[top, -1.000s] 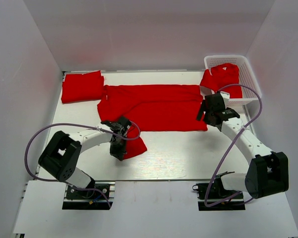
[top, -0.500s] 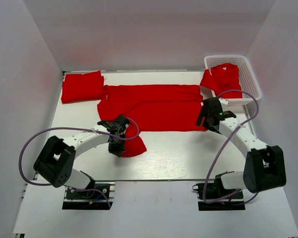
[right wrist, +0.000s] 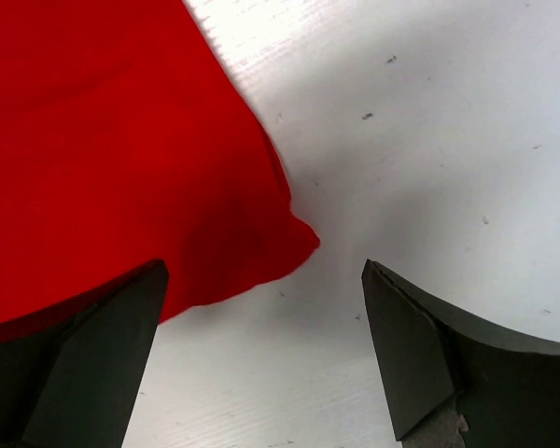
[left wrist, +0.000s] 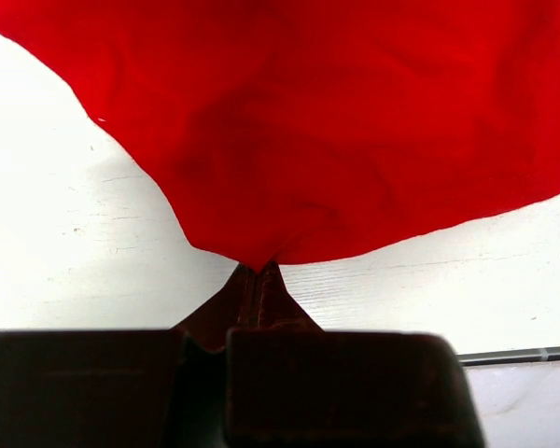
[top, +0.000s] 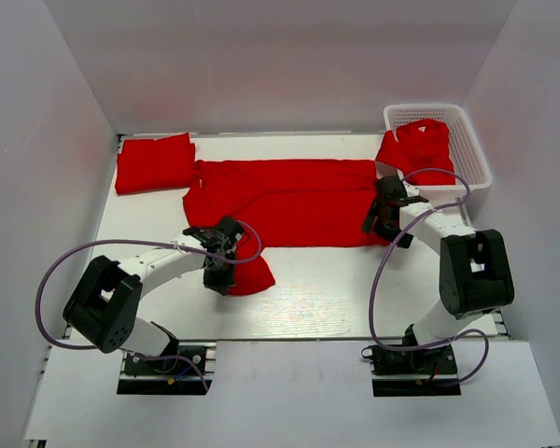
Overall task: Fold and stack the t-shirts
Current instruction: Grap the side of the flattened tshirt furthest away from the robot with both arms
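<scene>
My right gripper's fingers are above the t-shirt's fabric in the right wrist view. My right gripper should go lower first, then close on the t-shirt's corner between my fingers.
A red t-shirt [top: 289, 201] lies spread across the middle of the table. My left gripper [top: 219, 276] is shut on its near left corner, and that pinched fabric [left wrist: 336, 140] fills the left wrist view. My right gripper [top: 385, 222] is open just above the table at the shirt's near right corner [right wrist: 289, 238], which lies between the fingers, nearer the right one. A folded red t-shirt [top: 155, 162] lies at the far left. Another red t-shirt [top: 418, 145] hangs out of the white basket.
The white mesh basket [top: 471, 140] stands at the far right corner, close behind my right arm. White enclosure walls surround the table on three sides. Bare white tabletop [top: 355, 289] lies between the shirt and the arm bases.
My right gripper has moved back and left, lowering onto the shirt's near right corner. My left gripper shifted slightly away with the corner it holds, then stayed put.
</scene>
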Robot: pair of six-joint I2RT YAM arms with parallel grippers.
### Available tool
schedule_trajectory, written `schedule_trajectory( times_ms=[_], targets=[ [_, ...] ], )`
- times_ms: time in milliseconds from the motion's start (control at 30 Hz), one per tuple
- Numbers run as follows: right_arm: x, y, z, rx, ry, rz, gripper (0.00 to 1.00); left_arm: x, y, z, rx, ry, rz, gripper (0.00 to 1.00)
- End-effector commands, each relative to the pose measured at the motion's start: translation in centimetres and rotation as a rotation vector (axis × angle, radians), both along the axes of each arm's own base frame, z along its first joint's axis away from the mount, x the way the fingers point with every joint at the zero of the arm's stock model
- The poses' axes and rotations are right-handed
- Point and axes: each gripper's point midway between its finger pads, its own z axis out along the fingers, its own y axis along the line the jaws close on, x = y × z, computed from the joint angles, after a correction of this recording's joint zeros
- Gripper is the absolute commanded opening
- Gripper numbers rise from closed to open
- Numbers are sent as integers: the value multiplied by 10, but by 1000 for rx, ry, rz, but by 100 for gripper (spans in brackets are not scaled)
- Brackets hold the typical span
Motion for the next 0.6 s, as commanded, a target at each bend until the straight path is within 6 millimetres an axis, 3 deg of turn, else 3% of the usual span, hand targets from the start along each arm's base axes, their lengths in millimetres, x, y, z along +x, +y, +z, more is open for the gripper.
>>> schedule_trajectory(
  times_ms=[0,467,533,567],
  targets=[
    [20,6,12,64,-98,-46,90,12,-7,14,-32,-63,-7,0],
    [6,2,-15,106,-44,-88,90,9,-3,16,-13,-51,4,0],
    [3,1,-19,103,-32,-96,84,9,-1,14,0,-48,5,0],
    [3,2,-20,109,-31,-97,74,10,-2,17,0,-48,5,0]
  ],
)
